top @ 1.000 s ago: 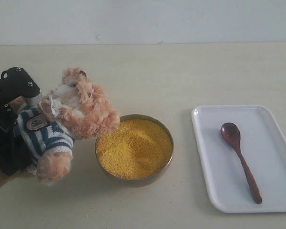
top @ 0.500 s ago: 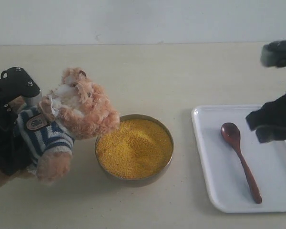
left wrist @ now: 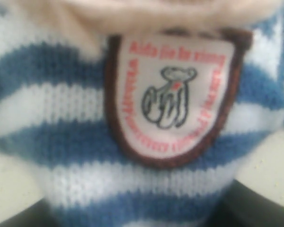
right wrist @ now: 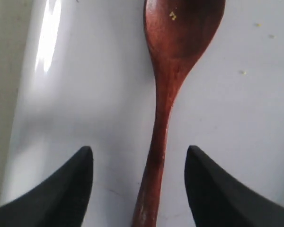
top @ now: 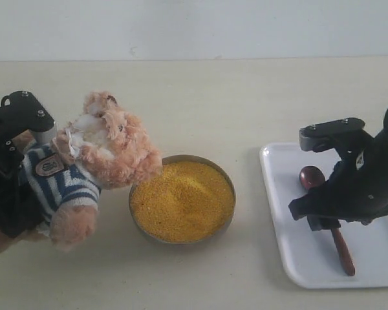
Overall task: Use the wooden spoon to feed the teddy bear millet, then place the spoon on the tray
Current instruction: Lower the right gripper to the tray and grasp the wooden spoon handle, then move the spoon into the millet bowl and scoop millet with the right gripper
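Next, my right gripper grabs the spoon by its handle (top: pixel 341 247), so the wooden spoon's scoop (top: pixel 312 176) stays free to carry millet to the teddy bear.
The teddy bear (top: pixel 107 145) leans with its head at the rim of the metal bowl (top: pixel 184 244), which is heaped with yellow millet (top: pixel 181 200). My left gripper (top: pixel 19 152) is shut on the bear's body. Its striped shirt (left wrist: pixel 142 189) and chest badge (left wrist: pixel 173 99) fill the left wrist view. The wooden spoon (top: pixel 312 175) lies flat on the white tray (top: pixel 291 258). My right gripper (top: pixel 326 216) hangs low over it, open. In the right wrist view the spoon (right wrist: pixel 168 94) runs up between the two fingertips of the right gripper (right wrist: pixel 139 149), which do not touch it.
Bowl and tray sit side by side on a beige table (top: pixel 246 103), with a gap between them. A pale wall runs along the back. A few stray millet grains lie on the tray (right wrist: pixel 85 94).
My right arm has come in from the right edge and dropped over the tray, its open gripper now astride the spoon handle. The left arm, the bear and the spoon have not moved.
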### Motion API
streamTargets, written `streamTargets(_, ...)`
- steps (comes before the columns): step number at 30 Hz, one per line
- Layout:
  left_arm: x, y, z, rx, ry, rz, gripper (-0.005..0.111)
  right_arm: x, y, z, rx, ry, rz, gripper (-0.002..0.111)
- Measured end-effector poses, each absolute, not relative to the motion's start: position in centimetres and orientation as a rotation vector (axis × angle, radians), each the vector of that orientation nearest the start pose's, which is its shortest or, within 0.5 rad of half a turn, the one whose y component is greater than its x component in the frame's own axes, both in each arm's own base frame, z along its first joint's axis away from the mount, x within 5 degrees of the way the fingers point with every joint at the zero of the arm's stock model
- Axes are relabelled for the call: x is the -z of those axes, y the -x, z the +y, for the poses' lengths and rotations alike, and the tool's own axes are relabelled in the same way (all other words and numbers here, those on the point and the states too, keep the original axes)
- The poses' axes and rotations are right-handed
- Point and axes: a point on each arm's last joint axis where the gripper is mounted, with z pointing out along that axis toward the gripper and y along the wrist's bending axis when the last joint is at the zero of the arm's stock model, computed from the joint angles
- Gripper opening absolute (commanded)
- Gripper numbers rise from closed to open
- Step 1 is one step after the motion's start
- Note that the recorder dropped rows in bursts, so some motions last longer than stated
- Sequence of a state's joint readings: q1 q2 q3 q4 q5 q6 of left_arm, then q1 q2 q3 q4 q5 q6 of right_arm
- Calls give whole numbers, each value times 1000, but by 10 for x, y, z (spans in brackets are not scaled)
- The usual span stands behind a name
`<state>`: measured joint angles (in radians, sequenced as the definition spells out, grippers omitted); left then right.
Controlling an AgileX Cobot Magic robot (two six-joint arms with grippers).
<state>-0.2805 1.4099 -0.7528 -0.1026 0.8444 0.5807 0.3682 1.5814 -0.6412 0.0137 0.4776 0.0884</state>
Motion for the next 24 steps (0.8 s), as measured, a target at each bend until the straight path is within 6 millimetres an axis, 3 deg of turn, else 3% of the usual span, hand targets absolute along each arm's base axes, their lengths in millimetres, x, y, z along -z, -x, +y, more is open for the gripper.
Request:
streamTargets(5,-202,-219,-70,86,-1156,2739,4,-124,-228,89,-91,363,2888,51)
streamTargets(6,-202,-219,-70,86,-1156,2739,4,-120,-228,89,-87,365,2901,45)
streamTargets(7,-202,-219,-70,86,-1156,2739,4,-120,-228,88,-85,368,2902,32)
streamTargets(8,-202,-219,-70,86,-1156,2739,4,-119,-228,88,-82,373,2900,19)
streamTargets(9,-202,-219,-70,86,-1156,2739,4,-119,-229,89,-84,372,2895,-1)
streamTargets(13,-202,-219,-70,85,-1155,2737,4,-126,-229,88,-63,411,2909,0)
streamTargets(18,-201,-219,-69,70,-1170,2744,4,-178,-237,96,-23,593,2793,0)
streamTargets(22,-201,-219,-65,6,-1150,2771,4,-228,-228,121,113,901,2606,0)
streamTargets(24,-201,-220,-61,-52,-1113,2796,4,-243,-219,138,198,1036,2524,0)
